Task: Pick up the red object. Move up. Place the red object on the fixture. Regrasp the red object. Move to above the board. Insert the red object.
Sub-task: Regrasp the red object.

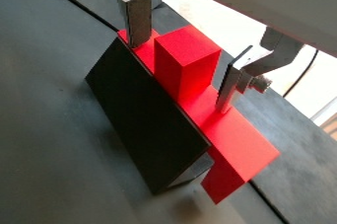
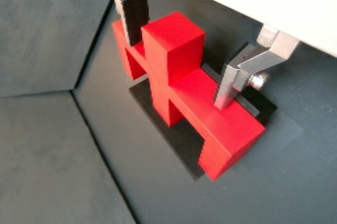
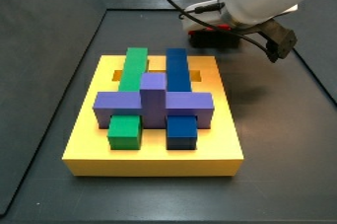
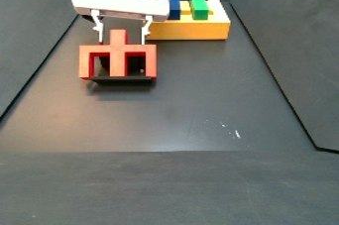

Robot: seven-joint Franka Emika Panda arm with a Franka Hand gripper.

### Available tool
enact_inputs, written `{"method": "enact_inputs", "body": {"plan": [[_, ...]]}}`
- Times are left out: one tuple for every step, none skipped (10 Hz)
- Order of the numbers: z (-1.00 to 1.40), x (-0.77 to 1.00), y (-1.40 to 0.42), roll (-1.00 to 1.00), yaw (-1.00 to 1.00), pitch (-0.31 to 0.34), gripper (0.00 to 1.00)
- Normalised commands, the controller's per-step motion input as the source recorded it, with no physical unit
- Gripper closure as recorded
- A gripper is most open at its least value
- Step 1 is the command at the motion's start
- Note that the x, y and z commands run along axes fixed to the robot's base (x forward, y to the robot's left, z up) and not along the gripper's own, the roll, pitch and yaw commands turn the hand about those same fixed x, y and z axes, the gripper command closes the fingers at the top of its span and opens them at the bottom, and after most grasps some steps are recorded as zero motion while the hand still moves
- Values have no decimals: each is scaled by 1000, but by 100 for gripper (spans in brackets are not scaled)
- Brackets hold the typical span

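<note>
My gripper grabs its upright middle prong [image 1: 184, 60] next, leaving the outer prongs free to fit into the board.
The red object [image 1: 243, 149] rests on the dark fixture [image 1: 138, 119], with its middle prong pointing up at the wrist. My gripper [image 1: 182, 75] stands open over it. Its two silver fingers [image 1: 136, 16] straddle that middle prong, with a small gap on each side in both wrist views. A side view shows the red object [image 4: 119, 62] on the fixture [image 4: 122, 82] with the gripper [image 4: 121, 31] just above it. The yellow board [image 4: 192, 31] lies beyond. From the opposite side, the board [image 3: 86, 139] is close and the red object [image 3: 219, 40] peeks out behind the arm.
Green, blue and purple blocks [image 3: 148, 95] sit in the board's slots. The dark floor is bounded by raised side walls [image 4: 284, 80]. A bright white strip [image 1: 224, 26] lies past the floor's edge in a wrist view.
</note>
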Motion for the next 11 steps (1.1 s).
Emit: {"method": "enact_inputs", "body": {"plan": [[0, 54, 9, -300, -223, 0, 0], [0, 43, 0, -189, -177, 0, 0], [0, 31, 9, -17, -169, 109, 0], [6, 23, 0, 0, -177, 231, 0], [0, 0, 0, 66, -154, 206, 0], [0, 0, 0, 120, -146, 231, 0], [0, 0, 0, 77, -60, 120, 0], [0, 0, 0, 11, -14, 37, 0], [0, 0, 0, 0, 0, 0, 0], [0, 0, 0, 0, 0, 0, 100], [0, 0, 0, 0, 0, 0, 100]]}}
